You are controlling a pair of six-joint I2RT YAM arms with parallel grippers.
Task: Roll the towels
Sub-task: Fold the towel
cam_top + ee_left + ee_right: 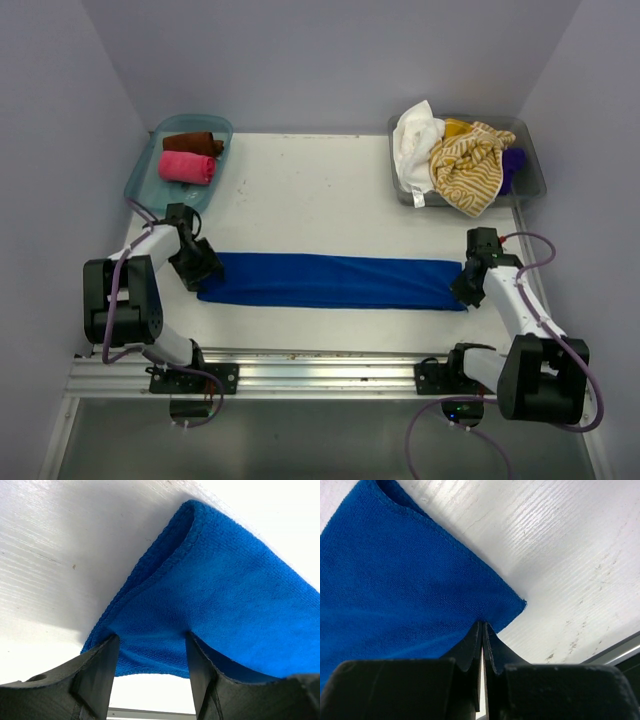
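I should grab the royal blue towel (330,281) by its doubled-fold end (209,288) with my left gripper next. Then I can fold that end over the folded towel for rolling.
A royal blue towel (330,281) lies folded into a long flat strip across the white table, between the two arms. My left gripper (205,272) is at its left end, open. In the left wrist view the towel (225,595) ends in a doubled fold, and its edge lies across the gap between the two fingers of that gripper (152,640). My right gripper (462,285) is at the strip's right end. In the right wrist view its jaws are pressed together on the near edge of the towel (395,580), close to the corner, at the gripper tip (483,625).
A teal tray (150,165) at the back left holds a rolled brown towel (193,144) and a rolled pink towel (187,167). A grey bin (535,175) at the back right holds loose white (415,135), mustard striped (465,165) and purple (512,165) towels. A metal rail (320,370) runs along the near edge.
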